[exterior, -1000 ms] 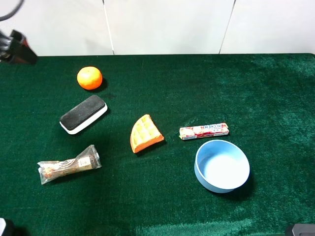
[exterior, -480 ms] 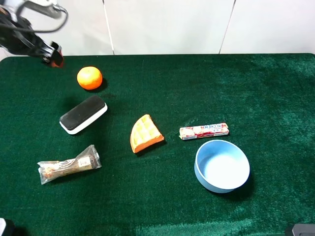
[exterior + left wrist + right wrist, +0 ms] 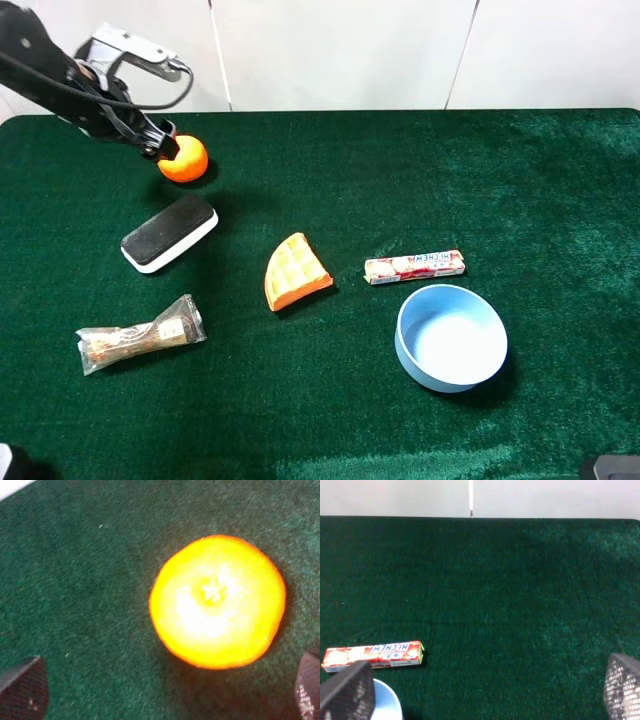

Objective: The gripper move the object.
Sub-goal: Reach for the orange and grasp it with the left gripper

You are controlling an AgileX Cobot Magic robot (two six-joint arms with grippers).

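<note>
The left gripper should next hold the orange fruit by its round sides to move it, so that the star-shaped stem (image 3: 212,591) stays free.
The small round orange fruit (image 3: 186,159) sits on the green cloth at the far left. My left gripper (image 3: 163,143) hangs right over its left side, partly covering it. In the left wrist view the fruit (image 3: 218,601) lies between the two dark fingertips (image 3: 22,687), which stand wide apart on either side, so the left gripper (image 3: 165,690) is open and not touching it. My right gripper (image 3: 482,692) is open over bare cloth, fingertips (image 3: 347,692) at the frame's lower corners.
On the green table (image 3: 560,200) lie a black-and-white eraser (image 3: 169,232), an orange waffle wedge (image 3: 295,272), a wrapped snack bar (image 3: 140,337), a candy stick pack (image 3: 414,266) and a light-blue bowl (image 3: 451,337). The pack also shows in the right wrist view (image 3: 372,655).
My left arm has swung in from the far left edge to the right and down, and now hangs over the orange fruit. Nothing on the table has moved.
</note>
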